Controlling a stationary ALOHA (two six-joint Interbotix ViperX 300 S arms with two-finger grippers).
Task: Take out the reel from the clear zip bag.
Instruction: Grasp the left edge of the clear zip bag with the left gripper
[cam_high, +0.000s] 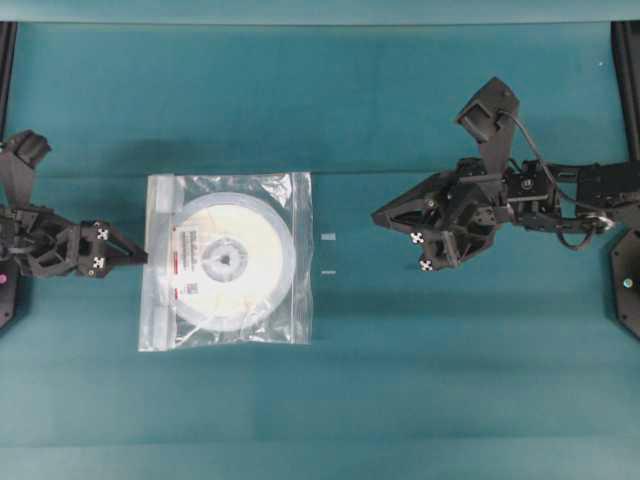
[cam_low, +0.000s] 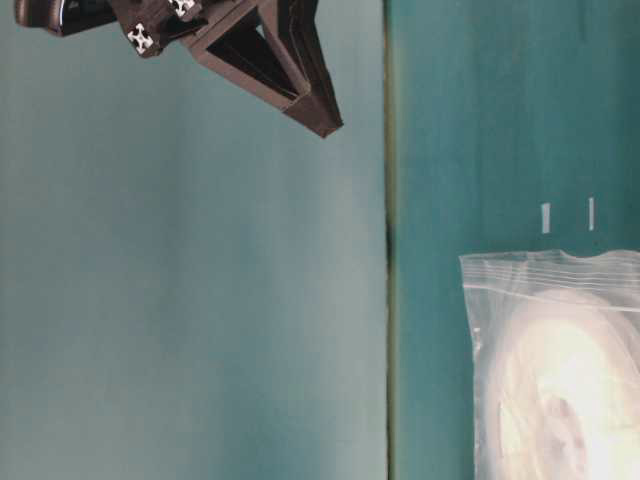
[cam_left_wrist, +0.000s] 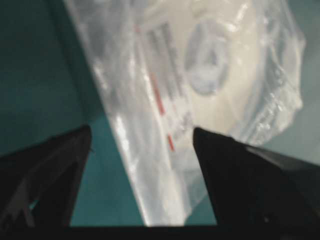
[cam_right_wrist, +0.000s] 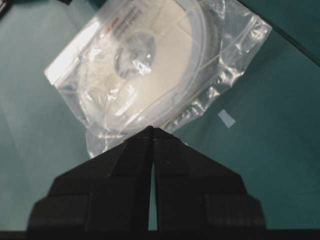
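Note:
Next, the left gripper grabs the clear zip bag by its left edge, opposite the zip, to hold the bag while the reel comes out.
The clear zip bag lies flat on the teal table with its zip strip on the right edge. The reel is inside it, with its grey hub and red-striped label facing up. My left gripper is at the bag's left edge. In the left wrist view it is open, with the bag's edge between the fingers and the reel beyond. My right gripper is shut and empty, raised to the right of the bag. It also shows in the table-level view and the right wrist view, with the bag ahead.
Two small white tape marks lie on the cloth just right of the bag. Black frame rails run along the table's left and right sides.

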